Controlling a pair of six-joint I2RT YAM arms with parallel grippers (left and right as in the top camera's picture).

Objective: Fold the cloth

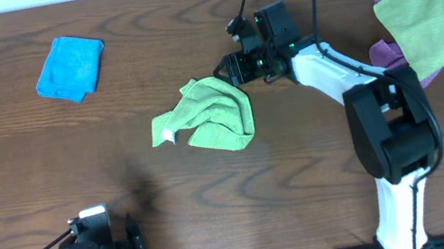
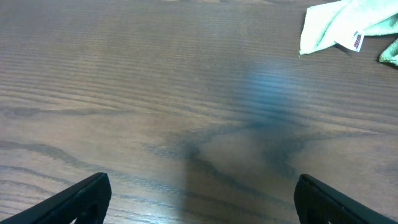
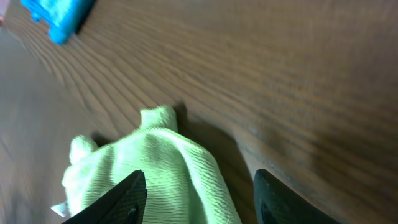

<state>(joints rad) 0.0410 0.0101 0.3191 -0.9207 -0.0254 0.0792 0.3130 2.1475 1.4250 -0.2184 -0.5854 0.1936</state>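
Observation:
Next, my right gripper grips the lime-green cloth by the raised fold at its edge, away from the tag, to spread the cloth for folding.
The lime-green cloth lies crumpled in the middle of the table, with its white tag at the left corner. My right gripper is at the cloth's upper right edge. In the right wrist view its fingers are spread open with a raised fold of the cloth between them. My left gripper is near the front left edge, open and empty over bare wood. Its view shows the cloth's corner and tag far off.
A folded bright blue cloth lies at the back left and also shows in the right wrist view. A duller olive-green cloth lies over a purple cloth at the back right, beside the right arm.

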